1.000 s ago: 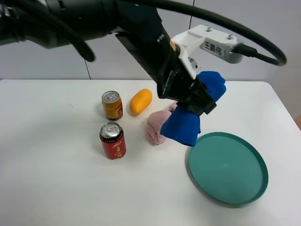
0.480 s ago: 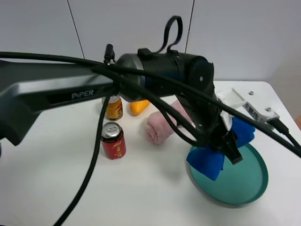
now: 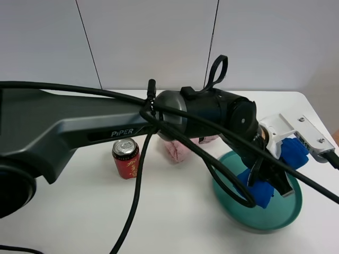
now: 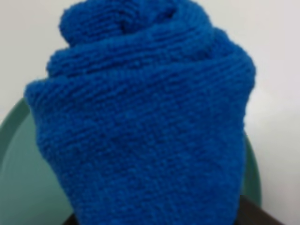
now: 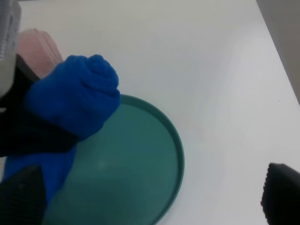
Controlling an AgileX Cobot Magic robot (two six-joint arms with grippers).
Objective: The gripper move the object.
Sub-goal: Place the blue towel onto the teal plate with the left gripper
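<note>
The blue roll's far end (image 3: 294, 153) juts past the teal plate's rim, so my left gripper should lower the blue roll about 5 cm and move it about 4 cm inward over the plate before releasing it.
The bright blue fabric roll (image 3: 260, 194) is pinched in the middle by my left gripper (image 3: 275, 172), which is shut on it over the teal plate (image 3: 233, 211). The roll's lower end is at or just above the plate; I cannot tell if it touches. In the left wrist view the roll (image 4: 140, 122) fills the frame, with the plate (image 4: 18, 159) behind it. The right wrist view shows the roll (image 5: 75, 101) over the plate (image 5: 140, 154). My right gripper (image 5: 152, 192) is open and empty, its dark fingertips (image 5: 21, 194) wide apart, near the plate.
A pink plush roll (image 3: 177, 150) lies just left of the plate and also shows in the right wrist view (image 5: 37, 49). A red can (image 3: 126, 159) stands further left. The left arm's black body (image 3: 206, 114) and cables span the table's middle. The table's right edge (image 3: 318, 114) is close.
My left gripper has carried the blue roll right and down, from above the pink roll to low over the teal plate. The arm now hides the gold can and the orange object.
</note>
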